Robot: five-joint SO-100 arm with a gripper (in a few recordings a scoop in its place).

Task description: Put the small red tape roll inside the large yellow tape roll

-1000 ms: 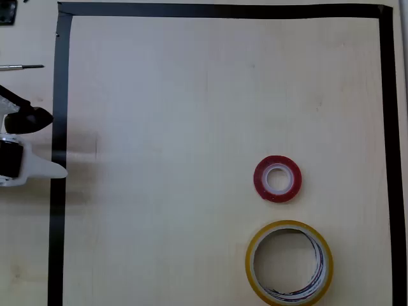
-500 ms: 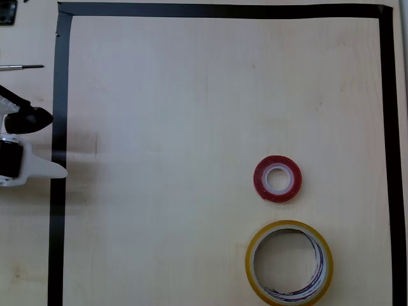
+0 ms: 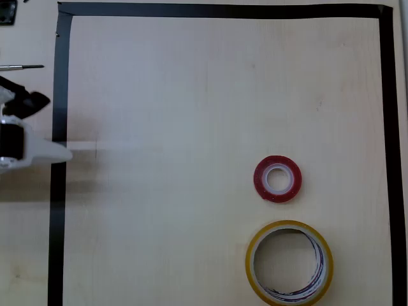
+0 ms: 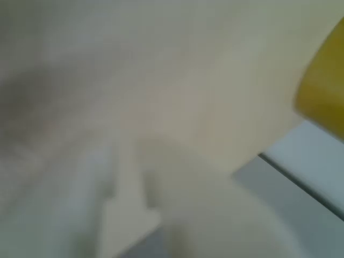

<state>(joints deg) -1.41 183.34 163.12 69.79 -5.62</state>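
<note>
The gripper should next take hold of the small red tape roll by its ring, so that the roll can go inside the large yellow tape roll.
In the overhead view the small red tape roll lies flat on the pale wooden table, right of centre, its white core facing up. Just below it, apart from it, the large yellow tape roll lies flat at the bottom edge, its wide hole empty. My gripper is far off at the left edge, over the black tape line, shut with nothing between its two white fingers. The wrist view is heavily blurred; a pale finger shows at the bottom.
A black tape border frames the work area on the top, left and right. Outside it at the left lie a thin metal tool and a dark object. A blurred yellow shape sits at the wrist view's right edge.
My gripper has shifted upward in the overhead picture, still at the left edge. Both tape rolls have stayed in place.
</note>
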